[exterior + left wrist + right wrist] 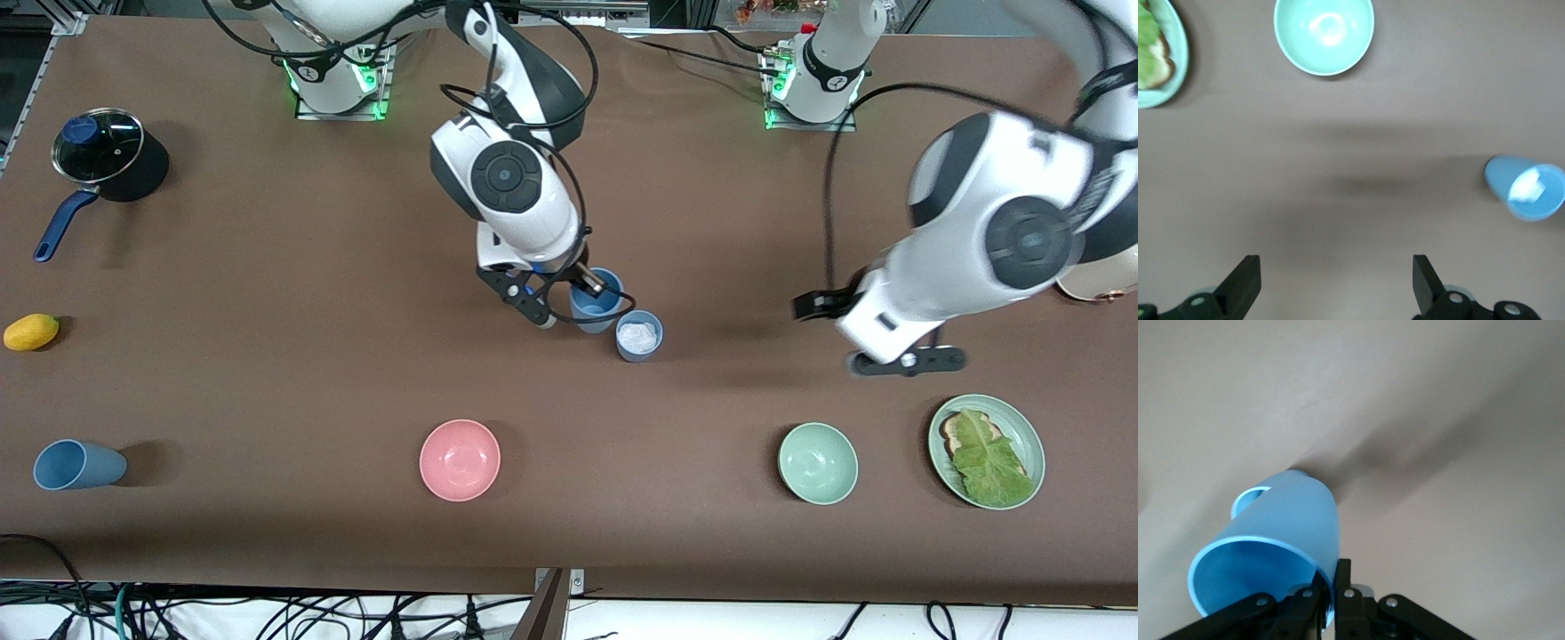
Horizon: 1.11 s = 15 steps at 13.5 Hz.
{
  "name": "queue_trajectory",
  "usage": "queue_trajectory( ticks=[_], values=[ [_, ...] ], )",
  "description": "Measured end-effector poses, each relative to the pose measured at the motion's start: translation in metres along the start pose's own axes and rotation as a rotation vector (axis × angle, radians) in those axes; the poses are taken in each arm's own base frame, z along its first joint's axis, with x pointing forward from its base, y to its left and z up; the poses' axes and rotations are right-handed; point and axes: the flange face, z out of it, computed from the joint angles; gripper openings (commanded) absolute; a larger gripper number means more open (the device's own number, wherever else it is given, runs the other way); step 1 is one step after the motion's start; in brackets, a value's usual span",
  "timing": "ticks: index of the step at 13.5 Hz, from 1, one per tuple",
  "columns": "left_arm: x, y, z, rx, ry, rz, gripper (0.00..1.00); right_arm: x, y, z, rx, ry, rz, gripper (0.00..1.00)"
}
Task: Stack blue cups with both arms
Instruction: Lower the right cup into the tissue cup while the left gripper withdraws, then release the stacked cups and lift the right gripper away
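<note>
My right gripper holds the cup (593, 324) and needs to keep holding it while it moves about 5 cm across, toward the standing cup (639, 320) with the tissue, and about 5 cm down, before it should let go. The cup would miss if I opened now.
My right gripper (580, 292) is shut on the rim of a blue cup (594, 304) and holds it tilted well above the table; the right wrist view shows the pinched rim (1331, 587) and the cup (1271, 540). A second blue cup (638, 335) stands upright right beside it, with something white inside; it also shows in the left wrist view (1527, 189). A third blue cup (76, 465) stands upright at the right arm's end, near the front camera. My left gripper (876, 336) (1337, 287) is open and empty over bare table.
A pink bowl (460, 460) and a pale green bowl (818, 463) (1323, 33) sit near the front camera. A green plate with toast and lettuce (1031, 436) lies beside the green bowl. A lidded black pot (107, 156) and a yellow fruit (31, 332) are at the right arm's end.
</note>
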Motion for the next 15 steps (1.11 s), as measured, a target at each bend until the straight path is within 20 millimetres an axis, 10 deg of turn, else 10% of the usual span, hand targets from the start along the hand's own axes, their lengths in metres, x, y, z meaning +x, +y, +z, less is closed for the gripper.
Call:
queue_trajectory(
  ticks=[6,15],
  values=[
    [-0.030,-0.109,-0.049,-0.031,0.046,0.157,1.00,-0.009,-0.012,0.011,0.089,-0.019,0.041,0.00],
    [-0.092,-0.111,-0.088,-0.042,0.156,0.117,1.00,-0.011,-0.016,0.045,0.111,-0.015,0.047,0.00]
  ],
)
